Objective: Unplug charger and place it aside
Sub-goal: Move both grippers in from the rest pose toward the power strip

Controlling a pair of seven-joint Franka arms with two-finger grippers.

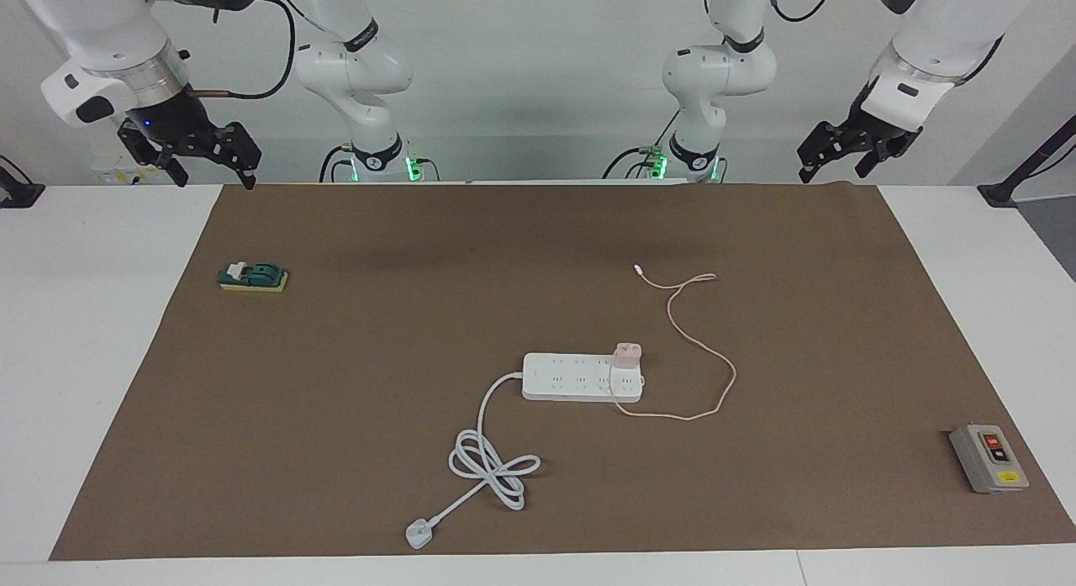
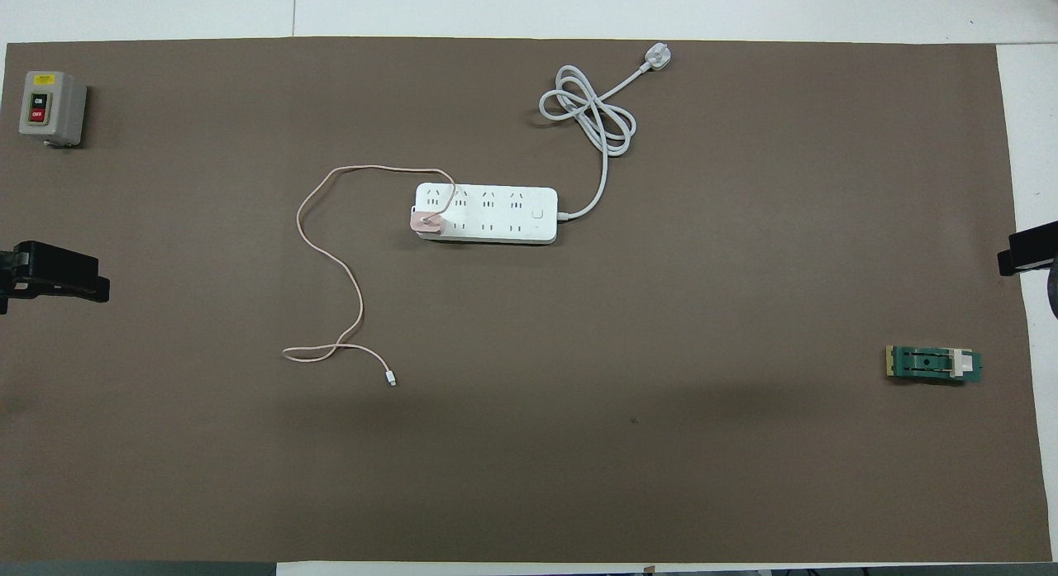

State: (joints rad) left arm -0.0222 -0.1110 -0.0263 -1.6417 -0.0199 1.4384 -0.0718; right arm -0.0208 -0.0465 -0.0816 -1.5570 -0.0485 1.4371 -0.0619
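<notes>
The charger (image 2: 427, 221) and its cable crowd one end of the power strip, so my right gripper should reach the power strip and grip its clear corded end (image 2: 543, 216).
The charger (image 1: 628, 354) (image 2: 427, 221) is a small pale pink cube plugged into the end socket of the white power strip (image 1: 572, 377) (image 2: 496, 215), at the end toward the left arm. Its thin pink cable (image 1: 725, 382) (image 2: 329, 254) loops over the brown mat toward the robots and ends in a small white connector (image 1: 639, 268) (image 2: 391, 379). My left gripper (image 1: 836, 170) is open and empty, raised over the mat's corner by its base. My right gripper (image 1: 214, 176) is open and empty, raised over the other corner near the robots. Both arms wait.
The strip's thick white cord (image 1: 492, 464) (image 2: 591, 113) coils farther from the robots and ends in a plug (image 1: 418, 533) (image 2: 658, 57). A grey box with red and black buttons (image 1: 988, 458) (image 2: 51, 107) stands at the left arm's end. A small green block (image 1: 252, 277) (image 2: 934, 364) lies at the right arm's end.
</notes>
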